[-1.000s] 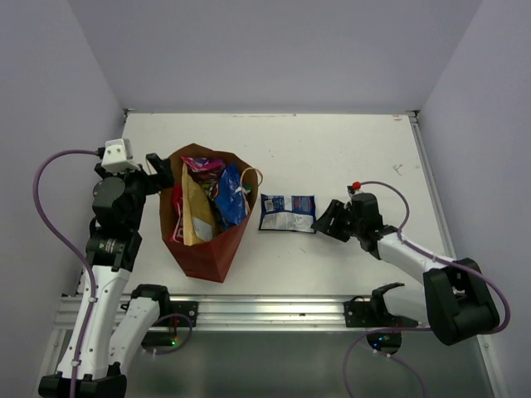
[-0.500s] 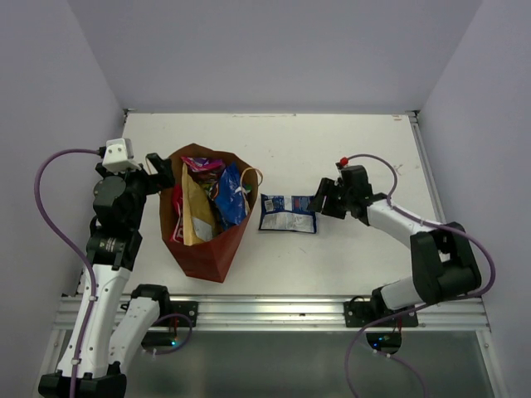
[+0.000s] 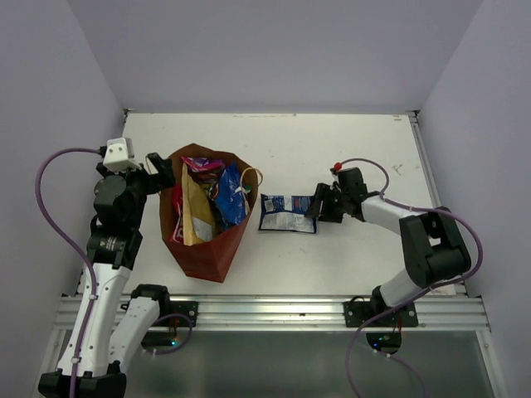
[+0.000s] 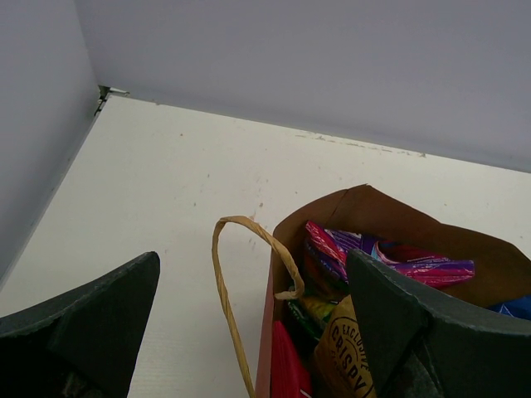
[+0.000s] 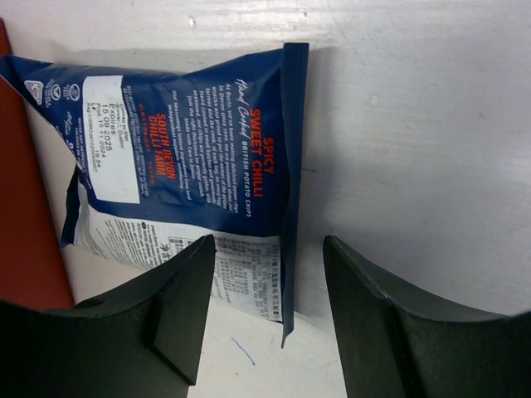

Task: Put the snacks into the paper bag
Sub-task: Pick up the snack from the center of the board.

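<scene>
I should next grab the blue-white packet by its sealed edge [image 5: 289,224] with my right gripper. Then the packet's far end stays free to go into the paper bag.
The paper bag [image 3: 211,249] stands open at the left of the table, with several snacks inside: a tan-gold packet [image 3: 197,211], a blue one [image 3: 231,196] and a purple-pink one [image 3: 202,164]. A blue-white packet [image 3: 286,213] lies flat on the table just right of the bag. My right gripper [image 3: 313,208] is open at that packet's right end; in the right wrist view the packet's [image 5: 191,157] sealed edge lies between the fingers [image 5: 170,303]. My left gripper [image 3: 161,175] is open, straddling the bag's left wall and loop handle [image 4: 222,282].
The bag's red side [image 5: 25,207] shows just beyond the packet in the right wrist view. The back wall rises behind the white table [image 3: 332,149]. A metal rail [image 3: 265,311] runs along the near edge between the arm bases.
My right arm has swung left and brought its gripper up to the packet's right edge, its jaws a little wider than a second ago. The left arm, bag and packet have not moved.
</scene>
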